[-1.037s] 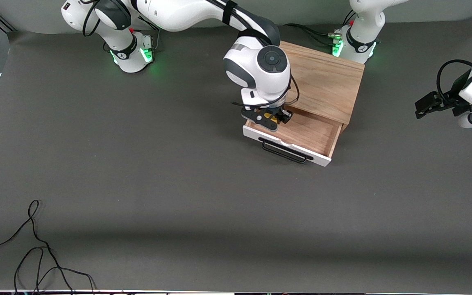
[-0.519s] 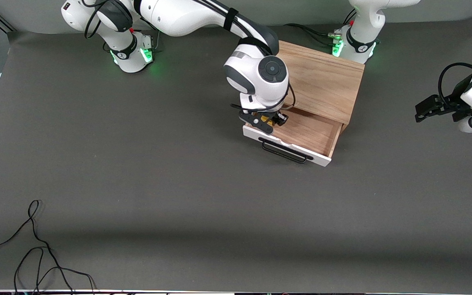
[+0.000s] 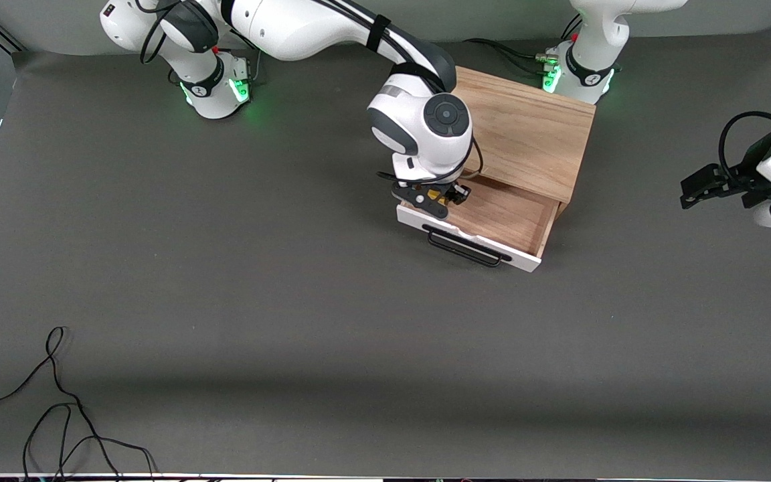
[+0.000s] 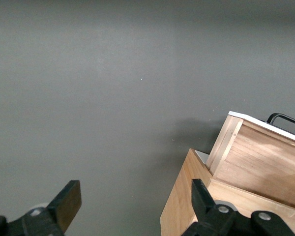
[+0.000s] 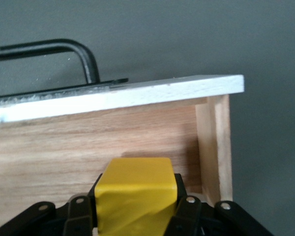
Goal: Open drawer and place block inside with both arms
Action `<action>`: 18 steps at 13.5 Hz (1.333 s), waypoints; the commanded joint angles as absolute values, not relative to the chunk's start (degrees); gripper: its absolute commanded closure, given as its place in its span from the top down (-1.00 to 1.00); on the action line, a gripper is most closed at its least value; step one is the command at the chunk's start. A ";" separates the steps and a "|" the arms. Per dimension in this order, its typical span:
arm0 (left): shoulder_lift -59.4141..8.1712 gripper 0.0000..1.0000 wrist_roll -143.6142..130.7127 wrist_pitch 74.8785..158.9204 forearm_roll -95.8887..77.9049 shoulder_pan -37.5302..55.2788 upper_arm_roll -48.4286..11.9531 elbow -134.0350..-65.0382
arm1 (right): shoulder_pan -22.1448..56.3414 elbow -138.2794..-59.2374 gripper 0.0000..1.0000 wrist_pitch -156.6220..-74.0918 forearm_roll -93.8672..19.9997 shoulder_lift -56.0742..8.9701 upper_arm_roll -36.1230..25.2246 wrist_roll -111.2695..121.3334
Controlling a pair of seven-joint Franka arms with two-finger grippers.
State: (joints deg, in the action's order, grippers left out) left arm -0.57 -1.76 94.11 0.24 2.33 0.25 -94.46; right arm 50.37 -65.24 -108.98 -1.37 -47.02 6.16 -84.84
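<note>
The yellow block sits inside the open drawer below its white panel and would stay in the drawer. My right gripper opens now.
The light oak box stands near the left arm's base. Its drawer is pulled open, showing its white front panel and black bar handle. My right gripper is inside the open drawer at its corner toward the right arm's end. It is shut on the yellow block, of which a sliver shows in the front view. The drawer's white panel shows in the right wrist view. My left gripper is open and empty, raised at the left arm's end of the table, and also shows in the left wrist view.
A loose black cable lies on the grey table near the front camera at the right arm's end. The two green-lit bases stand along the table's back edge. The box's corner and the drawer's side show in the left wrist view.
My right gripper has sunk a little deeper into the drawer with the block. My left gripper has drifted slightly away from the box.
</note>
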 commanded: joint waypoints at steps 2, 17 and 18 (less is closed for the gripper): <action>-1.14 1.00 -0.88 92.99 -0.26 0.96 -1.67 -92.90 | 50.71 -64.69 -1.00 -108.54 -1.41 -47.11 5.89 -82.00; -0.88 1.00 -0.79 92.37 -0.09 1.85 -0.44 -92.64 | 49.57 -63.81 1.00 -102.32 1.84 -38.61 5.71 -81.83; -0.97 1.00 -0.88 92.37 -0.09 1.85 -0.44 -92.64 | 49.31 -64.16 1.00 -100.74 1.85 -35.71 5.45 -81.74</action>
